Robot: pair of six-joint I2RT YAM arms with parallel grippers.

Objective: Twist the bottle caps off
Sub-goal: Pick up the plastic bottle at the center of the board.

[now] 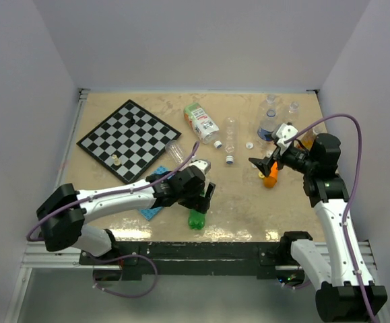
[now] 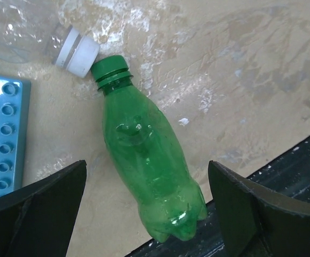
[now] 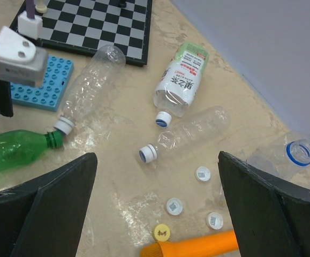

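My left gripper's fingers are above the green bottle [image 2: 149, 160] in the left wrist view. They would miss it if I closed now, so I should first lower them.
A green bottle [image 2: 149, 160] lies on the table with its green cap [image 2: 111, 68] screwed on. My left gripper [image 2: 146, 182] hovers open above it, a finger on each side of the bottle's base, not touching. A clear bottle's white cap [image 2: 77, 52] touches the green cap. My right gripper [image 3: 157, 176] is open and empty above three loose white caps [image 3: 174, 206]. Beyond it lie a clear bottle [image 3: 197, 128] with a capped neck [image 3: 148, 153] and a labelled bottle [image 3: 180, 77] with its cap [image 3: 163, 119] on. In the top view the left gripper [image 1: 205, 195] is near the front edge, the right gripper [image 1: 262, 163] is mid-right.
A chessboard [image 1: 128, 140] with one pale and one dark piece lies at the back left, and a blue studded plate [image 2: 2, 134] sits beside the green bottle. An orange carrot toy [image 3: 197, 246] and a yellow disc [image 3: 161, 232] lie under the right gripper. Uncapped clear bottles [image 1: 269, 124] are at the back right. The table's front edge [image 2: 283, 166] runs by the green bottle's base.
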